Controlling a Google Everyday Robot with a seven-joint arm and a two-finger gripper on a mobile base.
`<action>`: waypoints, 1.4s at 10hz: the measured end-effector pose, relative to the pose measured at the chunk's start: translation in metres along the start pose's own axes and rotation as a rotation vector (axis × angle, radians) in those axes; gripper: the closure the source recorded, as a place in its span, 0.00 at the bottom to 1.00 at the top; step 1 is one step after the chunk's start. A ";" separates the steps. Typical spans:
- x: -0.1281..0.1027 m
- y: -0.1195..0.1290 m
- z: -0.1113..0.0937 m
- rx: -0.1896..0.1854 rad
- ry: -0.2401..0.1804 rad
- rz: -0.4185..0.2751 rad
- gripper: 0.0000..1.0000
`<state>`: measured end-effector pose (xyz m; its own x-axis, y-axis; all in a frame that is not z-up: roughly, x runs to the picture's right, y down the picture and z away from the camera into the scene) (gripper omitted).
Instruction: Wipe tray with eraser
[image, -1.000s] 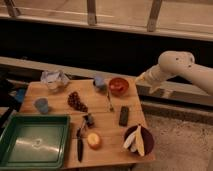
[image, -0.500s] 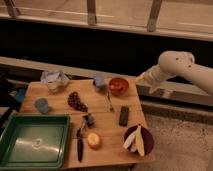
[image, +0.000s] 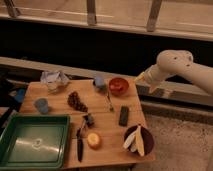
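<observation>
The robot's gripper will go to the eraser and lift it by its back (image: 124, 114), so the eraser's wiping side stays free to clean the tray (image: 15, 131).
The green tray (image: 15, 131) lies at the front left corner of the wooden table, with a glossy bottom and nothing in it. The eraser (image: 123, 115), a small dark block, lies flat on the table right of centre, well apart from the tray. My gripper (image: 142, 80) hangs at the end of the white arm, above and just beyond the table's back right corner, near the red bowl (image: 118, 86). It stands open and holds nothing.
A black-handled knife (image: 80, 145) and an orange fruit (image: 93, 140) lie right of the tray. A dark plate with bananas (image: 138, 140) sits at the front right. Grapes (image: 76, 101), two blue cups (image: 42, 105) (image: 99, 81), a fork (image: 108, 101) and a crumpled bag (image: 55, 80) lie farther back.
</observation>
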<state>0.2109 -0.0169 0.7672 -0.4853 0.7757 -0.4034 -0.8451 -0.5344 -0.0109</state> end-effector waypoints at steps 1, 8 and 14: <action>0.010 0.009 0.007 0.009 0.021 -0.025 0.35; 0.064 0.015 0.070 0.095 0.181 -0.102 0.35; 0.078 0.005 0.098 0.152 0.227 -0.085 0.35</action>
<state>0.1468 0.0733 0.8253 -0.3632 0.7111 -0.6020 -0.9129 -0.4007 0.0774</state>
